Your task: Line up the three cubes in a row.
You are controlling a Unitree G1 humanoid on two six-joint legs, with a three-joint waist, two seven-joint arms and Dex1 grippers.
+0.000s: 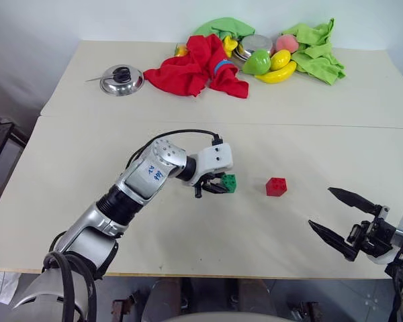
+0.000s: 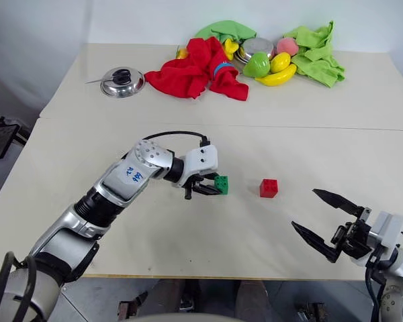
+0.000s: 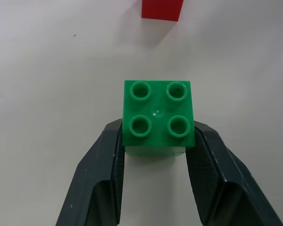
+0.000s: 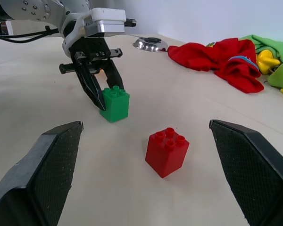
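The green cube's (image 1: 230,182) lower edge is at the pale tabletop and the cube would stand, so it is time for my left gripper to open now.
My left gripper (image 1: 221,186) is shut on the green cube (image 1: 230,182), studs up, its black fingers (image 3: 104,174) pressing the cube's two sides. The cube is at the table surface near the middle of the front table; I cannot tell whether it touches. The red cube (image 1: 276,186) stands on the table a short way to the right of it, apart from both grippers. My right gripper (image 1: 321,207) hovers open near the front right edge, pointing toward the red cube (image 4: 167,151), with nothing between its fingers.
At the back of the far table lie a steel lid (image 1: 121,79), a red cloth (image 1: 195,67), green cloths (image 1: 317,48), a metal bowl (image 1: 256,44) and toy fruit (image 1: 275,72). A seam (image 1: 322,126) joins the two tables.
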